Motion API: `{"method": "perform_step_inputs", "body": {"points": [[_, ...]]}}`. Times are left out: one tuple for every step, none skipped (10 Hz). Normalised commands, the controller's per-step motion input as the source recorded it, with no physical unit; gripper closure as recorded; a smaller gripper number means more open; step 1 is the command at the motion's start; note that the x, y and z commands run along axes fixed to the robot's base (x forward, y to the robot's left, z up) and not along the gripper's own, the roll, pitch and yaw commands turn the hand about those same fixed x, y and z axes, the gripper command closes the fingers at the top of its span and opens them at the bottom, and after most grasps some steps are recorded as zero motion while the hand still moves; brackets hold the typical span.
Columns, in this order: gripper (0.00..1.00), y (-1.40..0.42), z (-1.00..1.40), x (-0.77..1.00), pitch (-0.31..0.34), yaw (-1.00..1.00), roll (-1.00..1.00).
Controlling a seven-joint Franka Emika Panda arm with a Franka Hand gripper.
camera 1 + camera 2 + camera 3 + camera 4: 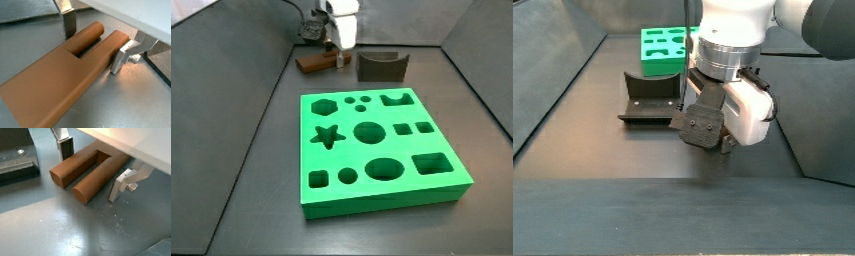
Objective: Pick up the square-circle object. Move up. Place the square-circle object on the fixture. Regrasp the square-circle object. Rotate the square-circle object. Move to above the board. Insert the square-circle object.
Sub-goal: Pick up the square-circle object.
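My gripper should grab the square-circle object by its pronged end (95,44) next. Then it can carry the object to the fixture.
The square-circle object (60,75) (83,170) is a reddish-brown block lying flat on the grey floor, with one round and one square prong. My gripper (93,50) (90,178) is down over its pronged end and open, one silver finger (69,22) on each side of the prongs. A thin gap shows beside the other finger (119,187). In a side view the gripper (338,45) stands over the object (315,63), just beside the dark fixture (381,66). The green board (378,150) lies nearer the camera. In the other side view the hand (711,130) hides the object.
The fixture's dark base plate (17,160) lies close beside the fingers. The fixture (647,100) stands beside my gripper. Grey walls enclose the floor on the sides.
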Motion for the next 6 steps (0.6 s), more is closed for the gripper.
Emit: {"method": "perform_step_inputs", "body": {"points": [[1.00,0.00,0.00,0.00,0.000,0.00,0.00],[1.00,0.00,0.00,0.00,0.000,0.00,0.00],[1.00,0.00,0.00,0.00,0.000,0.00,0.00],[1.00,0.00,0.00,0.00,0.000,0.00,0.00],[1.00,0.00,0.00,0.00,0.000,0.00,0.00],[1.00,0.00,0.00,0.00,0.000,0.00,0.00]]}}
